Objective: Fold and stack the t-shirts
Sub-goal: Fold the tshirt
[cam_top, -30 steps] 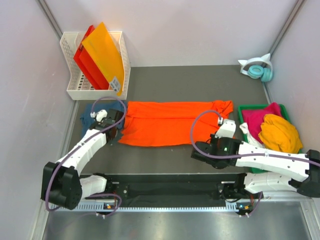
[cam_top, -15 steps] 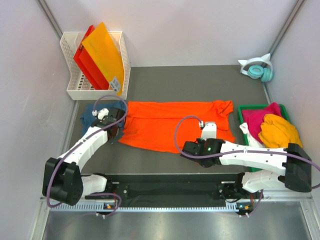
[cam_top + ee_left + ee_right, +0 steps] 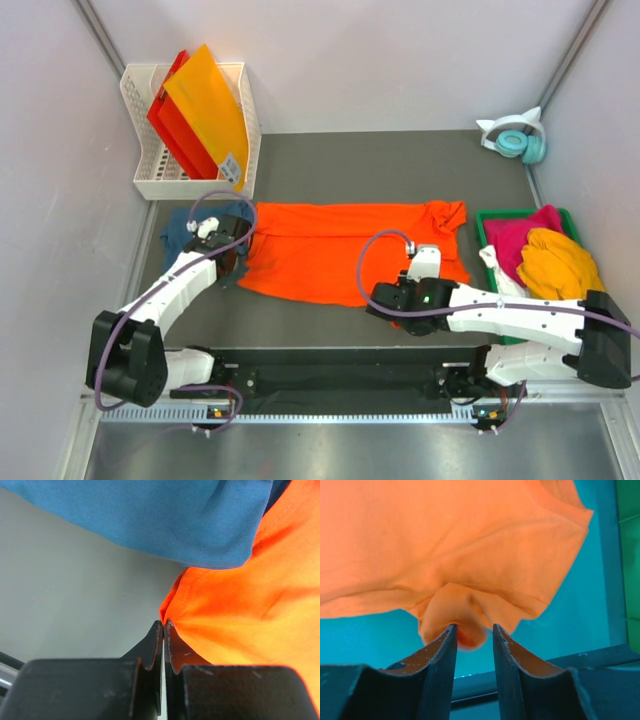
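Observation:
The robot's right gripper will next fold one side over the t-shirt, and for that it will grab the orange t-shirt (image 3: 340,245) by the loose fold at its front edge.
The large orange t-shirt (image 3: 340,245) lies spread across the middle of the table. My left gripper (image 3: 238,262) is at its left front corner, next to the dark teal t-shirt (image 3: 178,228). In the left wrist view the left gripper (image 3: 163,624) is shut on the orange t-shirt (image 3: 250,610), with the teal t-shirt (image 3: 150,515) above it. My right gripper (image 3: 385,297) is at the shirt's front edge. In the right wrist view the right gripper (image 3: 473,628) is open, and a loose fold of the orange t-shirt (image 3: 445,540) hangs at its fingertips, touching one finger.
A green bin (image 3: 490,215) at the right holds a magenta t-shirt (image 3: 525,232), a yellow-orange one (image 3: 560,265) and a white one (image 3: 497,268). A white basket (image 3: 150,180) with stiff orange and red sheets (image 3: 205,105) stands back left. Teal headphones (image 3: 515,138) lie back right.
My right arm swung left along the orange t-shirt's front edge, then its gripper opened and let go of the cloth. The left gripper has kept its grip and barely moved.

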